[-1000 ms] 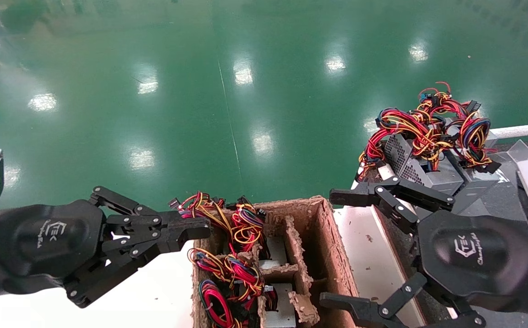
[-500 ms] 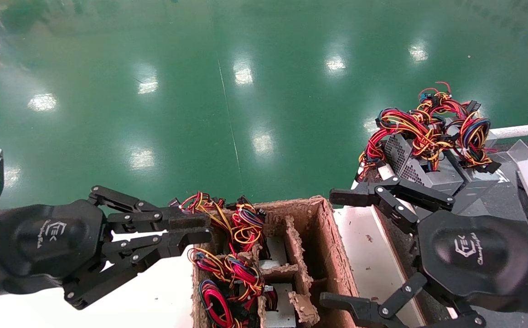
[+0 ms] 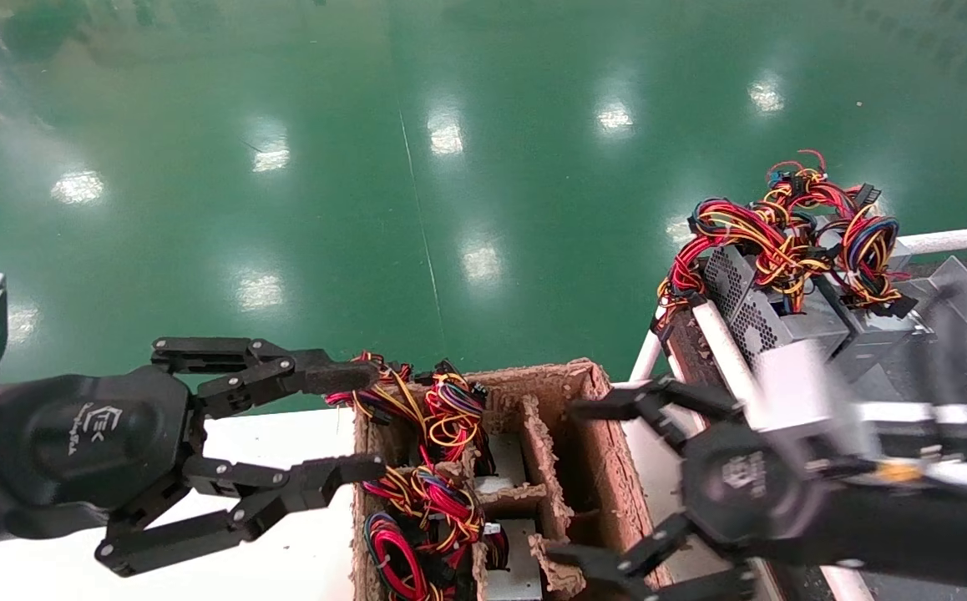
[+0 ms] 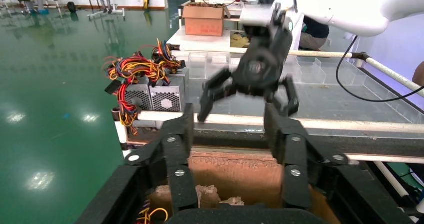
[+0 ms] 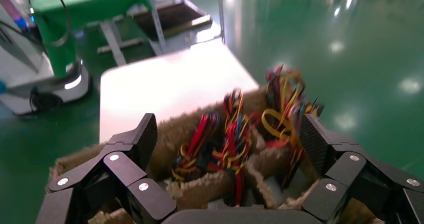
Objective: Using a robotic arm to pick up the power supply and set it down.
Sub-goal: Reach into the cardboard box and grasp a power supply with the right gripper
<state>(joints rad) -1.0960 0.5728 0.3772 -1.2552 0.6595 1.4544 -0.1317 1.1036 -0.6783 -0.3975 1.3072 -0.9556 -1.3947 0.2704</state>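
The power supply needs to come up out of the brown pulp tray, so my right gripper will next grab it by its wire bundle.
Several power supplies stand in the brown pulp tray. Their red, yellow and black wire bunches fill its left cells, and a grey box shows lower down. My left gripper is open at the tray's left wall, one finger above the wires. My right gripper is open and blurred over the tray's right cells, holding nothing. The right wrist view looks between its fingers onto the wire bunches. In the left wrist view the open left gripper faces the right gripper.
Two more power supplies with wire bundles sit on the rack at the right, behind a white rail. The tray rests on a white table. Green floor lies beyond. Clear bins stand on the rack.
My left gripper has gone from nearly shut to partly open. My right arm has come down over the tray's right side, still open.
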